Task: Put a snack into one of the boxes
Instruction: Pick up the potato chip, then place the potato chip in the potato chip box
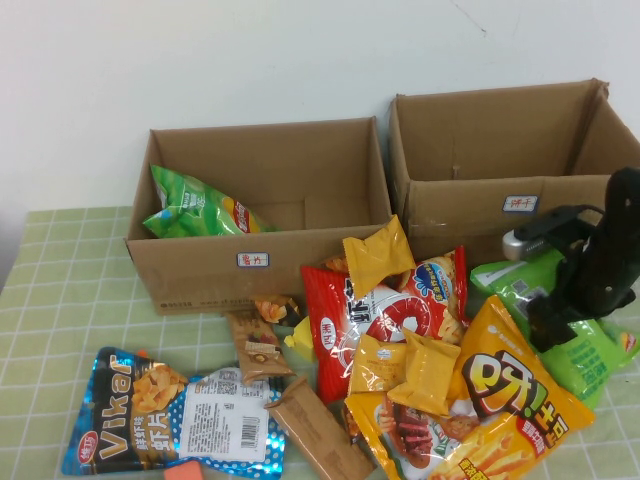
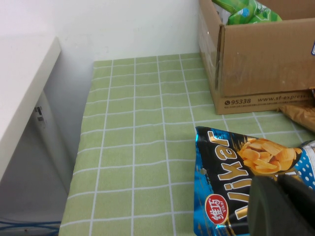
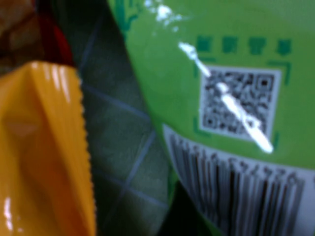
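Note:
The right gripper's fingers reach down around the green snack bag [image 3: 197, 98], beside the barcode [image 3: 236, 191] in the right wrist view, so the right gripper needs to close on the bag now.
Two open cardboard boxes stand at the back: the left box [image 1: 200, 270] holds a green chip bag [image 1: 195, 210], the right box [image 1: 470, 200] shows nothing inside. My right gripper [image 1: 548, 325] is down on a green snack bag [image 1: 590, 360] in front of the right box; the right wrist view shows that bag's barcode side [image 3: 221, 49] very close, beside a yellow bag [image 3: 39, 157]. My left gripper [image 2: 283, 206] is shut and empty, held back in front of the blue Vikar chip bag [image 2: 236, 157] at the table's front left; it is out of the high view.
A pile of snacks lies in front of the boxes: a red bag [image 1: 350, 320], an orange fries bag [image 1: 500, 400], small yellow packets [image 1: 420, 370], a brown bar [image 1: 315, 430], the Vikar bag [image 1: 150, 415]. The left table edge [image 2: 81, 162] drops off beside a white counter.

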Motion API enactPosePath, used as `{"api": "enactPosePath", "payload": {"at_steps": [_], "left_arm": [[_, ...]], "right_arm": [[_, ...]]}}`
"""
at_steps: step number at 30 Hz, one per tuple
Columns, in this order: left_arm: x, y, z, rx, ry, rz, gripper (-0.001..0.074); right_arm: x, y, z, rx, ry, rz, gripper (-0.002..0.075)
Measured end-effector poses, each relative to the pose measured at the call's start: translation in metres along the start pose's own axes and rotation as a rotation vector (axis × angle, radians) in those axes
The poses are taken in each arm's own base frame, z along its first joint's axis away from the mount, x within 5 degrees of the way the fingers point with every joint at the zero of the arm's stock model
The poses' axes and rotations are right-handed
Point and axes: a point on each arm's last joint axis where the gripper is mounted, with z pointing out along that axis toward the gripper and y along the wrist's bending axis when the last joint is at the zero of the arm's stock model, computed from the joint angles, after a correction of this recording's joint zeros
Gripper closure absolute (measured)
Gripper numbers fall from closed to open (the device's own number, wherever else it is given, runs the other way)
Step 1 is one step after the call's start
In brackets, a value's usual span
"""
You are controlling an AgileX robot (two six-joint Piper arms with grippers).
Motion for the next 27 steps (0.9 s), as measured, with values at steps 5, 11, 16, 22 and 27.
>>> {"api": "enactPosePath", "payload": {"at_steps": [5, 11, 16, 22, 27], "left_arm": [[0.0, 0.0, 0.0, 0.0, 0.0, 0.0, 0.0736], [0.0, 0.0, 0.0, 0.0, 0.0, 0.0, 0.0736], [0.0, 0.0, 0.0, 0.0, 0.0, 0.0, 0.0736], [0.0, 0.0, 0.0, 0.0, 0.0, 0.0, 0.0736], [0.0, 0.0, 0.0, 0.0, 0.0, 0.0, 0.0736]], "right_arm": [[0.0, -0.001, 0.0, -0.002, 0.013, -0.005, 0.0325], [0.0, 0.0, -0.02, -0.021, 0.04, 0.008, 0.0407], [0.003, 0.012, -0.089, -0.062, -0.031, 0.043, 0.0412], [0.016, 0.03, -0.186, -0.057, -0.253, 0.049, 0.0412], [0.038, 0.05, -0.253, -0.072, -0.438, 0.008, 0.0412]]}}
